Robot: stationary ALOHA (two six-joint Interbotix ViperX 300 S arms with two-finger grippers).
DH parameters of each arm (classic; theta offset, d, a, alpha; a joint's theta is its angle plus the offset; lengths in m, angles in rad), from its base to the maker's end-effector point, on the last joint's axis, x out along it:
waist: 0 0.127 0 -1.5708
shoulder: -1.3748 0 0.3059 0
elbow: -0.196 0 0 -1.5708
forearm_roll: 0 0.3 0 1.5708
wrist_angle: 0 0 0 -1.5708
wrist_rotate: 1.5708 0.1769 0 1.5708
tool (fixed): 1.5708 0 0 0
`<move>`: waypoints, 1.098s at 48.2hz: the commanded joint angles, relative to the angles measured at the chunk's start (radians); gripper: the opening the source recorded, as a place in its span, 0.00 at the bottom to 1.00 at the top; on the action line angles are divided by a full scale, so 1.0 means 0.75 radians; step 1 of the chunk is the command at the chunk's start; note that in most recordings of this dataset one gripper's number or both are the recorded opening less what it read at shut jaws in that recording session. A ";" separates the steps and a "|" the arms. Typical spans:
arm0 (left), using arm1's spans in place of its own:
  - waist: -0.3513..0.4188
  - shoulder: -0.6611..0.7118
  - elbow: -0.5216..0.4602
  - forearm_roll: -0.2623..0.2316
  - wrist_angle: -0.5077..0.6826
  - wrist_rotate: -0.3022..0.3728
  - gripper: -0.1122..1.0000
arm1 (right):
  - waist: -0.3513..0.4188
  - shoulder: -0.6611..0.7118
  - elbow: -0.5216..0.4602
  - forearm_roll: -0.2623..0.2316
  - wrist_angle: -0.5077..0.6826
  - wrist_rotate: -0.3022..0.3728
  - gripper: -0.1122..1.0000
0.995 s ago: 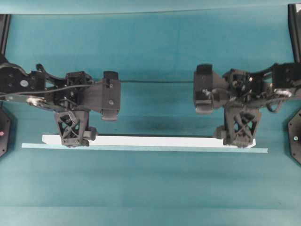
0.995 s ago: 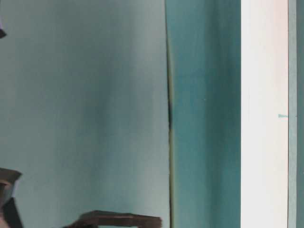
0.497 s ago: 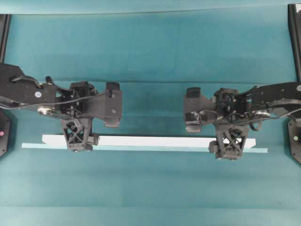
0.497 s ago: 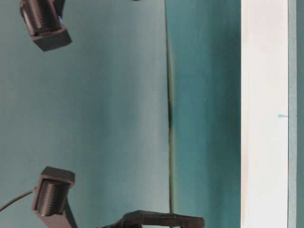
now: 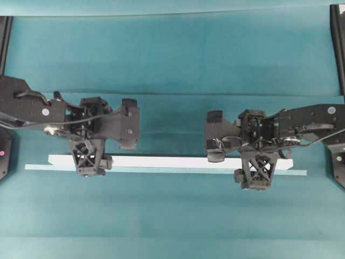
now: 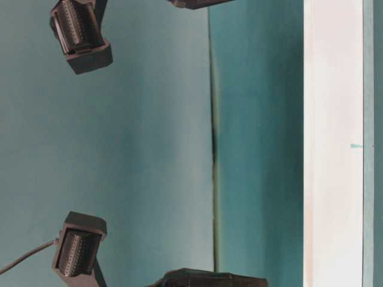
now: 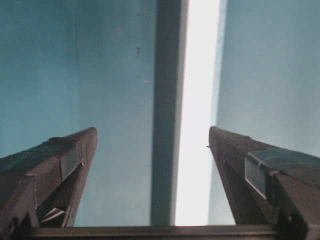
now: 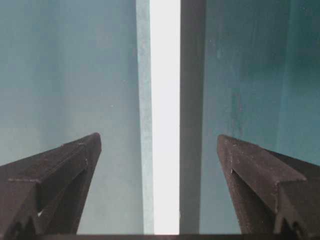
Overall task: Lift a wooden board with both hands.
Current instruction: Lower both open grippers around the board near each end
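My fingers are above the white board, so closing now would miss. My left gripper lowers first, then closes on the board.
The white wooden board [image 5: 172, 162] lies flat on the teal table, long side left to right. It also shows in the table-level view [image 6: 333, 143], the left wrist view [image 7: 197, 115] and the right wrist view [image 8: 165, 115]. My left gripper [image 5: 89, 159] hangs over the board near its left end, open, its fingers [image 7: 70, 155] well apart with the board between them, nearer the right finger. My right gripper [image 5: 257, 171] hangs over the board near its right end, open, its fingers [image 8: 70, 165] straddling the board without touching it.
A pale teal stripe [image 5: 161, 170] runs along the board's near edge. A dark shadow band lies beside the board [image 8: 192, 115]. A fold line crosses the table cloth [image 5: 172, 94]. Black arm bases stand at the left [image 5: 4, 151] and right [image 5: 338, 162] edges.
Both grippers have moved toward the near side and now sit over the board. The right gripper has also shifted left. In the table-level view the wrist housings have come into sight.
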 commanded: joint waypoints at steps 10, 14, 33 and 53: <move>-0.020 -0.061 -0.022 0.004 0.002 -0.037 0.97 | 0.002 0.010 -0.002 -0.002 -0.014 0.012 0.94; -0.041 -0.057 -0.010 0.002 0.004 -0.043 0.97 | 0.002 0.012 0.002 -0.002 -0.020 0.012 0.94; -0.057 -0.041 0.078 0.002 -0.125 -0.129 0.97 | 0.004 0.037 0.010 0.000 -0.049 0.010 0.94; -0.061 0.029 0.119 0.002 -0.198 -0.127 0.97 | 0.006 0.094 0.031 0.000 -0.108 0.008 0.94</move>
